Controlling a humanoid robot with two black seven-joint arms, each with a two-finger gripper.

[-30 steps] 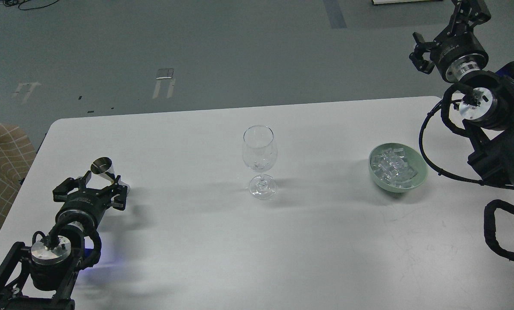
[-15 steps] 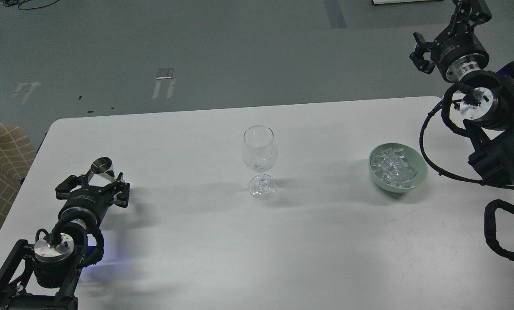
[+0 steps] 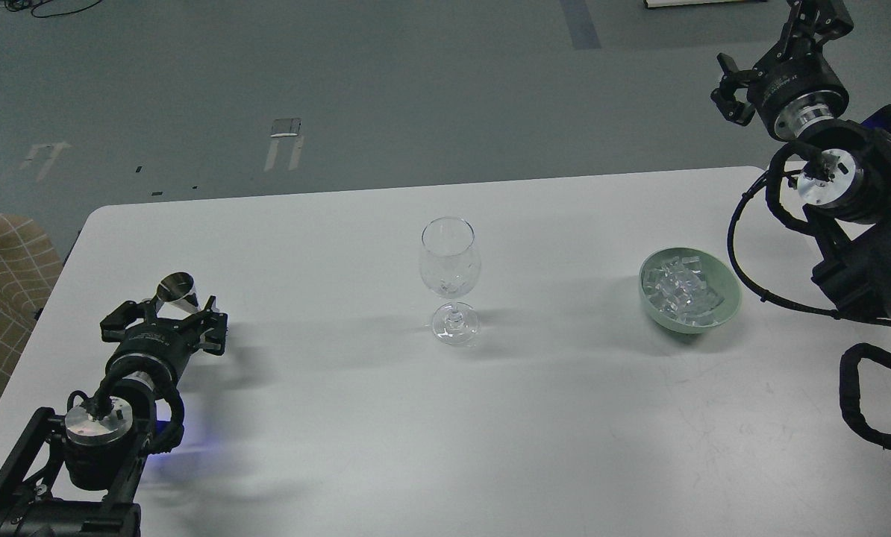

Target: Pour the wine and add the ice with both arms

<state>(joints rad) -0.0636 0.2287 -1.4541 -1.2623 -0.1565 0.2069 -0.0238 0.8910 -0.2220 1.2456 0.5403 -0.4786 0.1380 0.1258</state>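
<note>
The measuring cup flares out to a wide, sloping opening (image 3: 177, 287), so my left gripper next grabs the measuring cup by its narrow stem (image 3: 191, 309) just below the opening.
A clear stemmed wine glass (image 3: 449, 262) stands upright at the table's middle. I cannot tell whether any liquid is in it. A pale green bowl (image 3: 724, 302) at the right holds several clear ice cubes (image 3: 680, 287). A small metal measuring cup (image 3: 176, 289) stands at the left; the wine does not show. My left gripper (image 3: 166, 319) is open just in front of the cup, its fingers spread on either side of it. My right gripper (image 3: 727, 86) is raised high beyond the table's far right corner, open and empty, well away from the bowl.
The white table (image 3: 445, 418) has a rounded far edge, with grey floor beyond. A tan checked seat (image 3: 1, 283) stands off the left edge. My right arm's thick links and cables (image 3: 848, 246) hang over the table's right side, next to the bowl.
My left arm has shifted slightly right and closer to the metal cup. My right gripper has not moved. Glass, bowl and cup have not moved.
</note>
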